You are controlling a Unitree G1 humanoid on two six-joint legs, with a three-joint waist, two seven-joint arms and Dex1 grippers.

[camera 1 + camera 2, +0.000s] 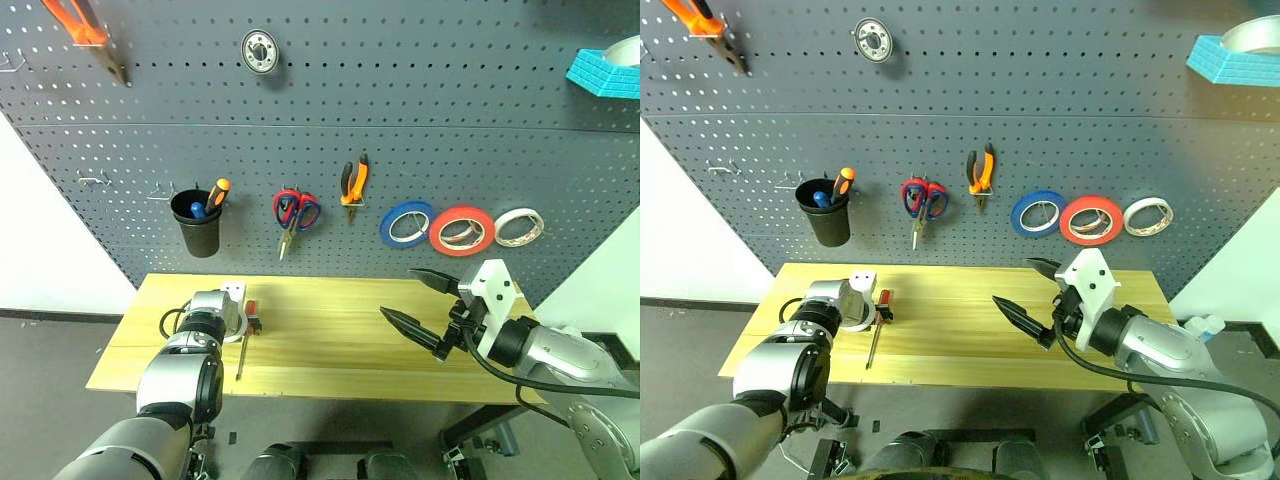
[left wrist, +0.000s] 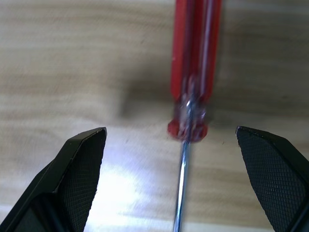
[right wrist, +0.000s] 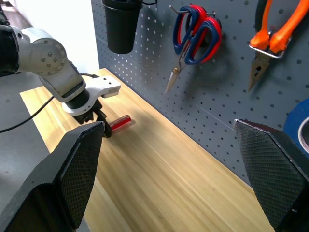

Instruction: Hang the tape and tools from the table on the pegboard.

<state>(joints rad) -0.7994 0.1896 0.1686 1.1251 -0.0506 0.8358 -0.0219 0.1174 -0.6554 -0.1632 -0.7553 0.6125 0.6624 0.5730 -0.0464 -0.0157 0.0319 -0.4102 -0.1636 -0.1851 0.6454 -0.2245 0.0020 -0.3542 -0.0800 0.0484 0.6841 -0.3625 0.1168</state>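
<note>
My left gripper takes hold of the screwdriver by the handle's stem end (image 2: 189, 116) next, since its thick handle is on a long thin stem.
A slim red-handled screwdriver (image 1: 245, 340) lies on the light wooden table (image 1: 340, 345) near its left end. My left gripper (image 1: 252, 322) points down right over it, open, with the red handle (image 2: 195, 63) and steel shaft between the spread fingers and no contact seen. Over the table's right half my right gripper (image 1: 398, 292) hovers open and empty. On the dark grey pegboard (image 1: 450, 100) hang the big red tape ring (image 1: 462, 231) and the small orange-and-black pliers (image 1: 353, 182).
The pegboard also carries red-and-blue scissors (image 1: 295, 212), a blue tape roll (image 1: 406, 223), a white roll (image 1: 519, 227), a black cup (image 1: 197, 222) holding an orange-handled tool, and large orange pliers (image 1: 85, 35) at the top left.
</note>
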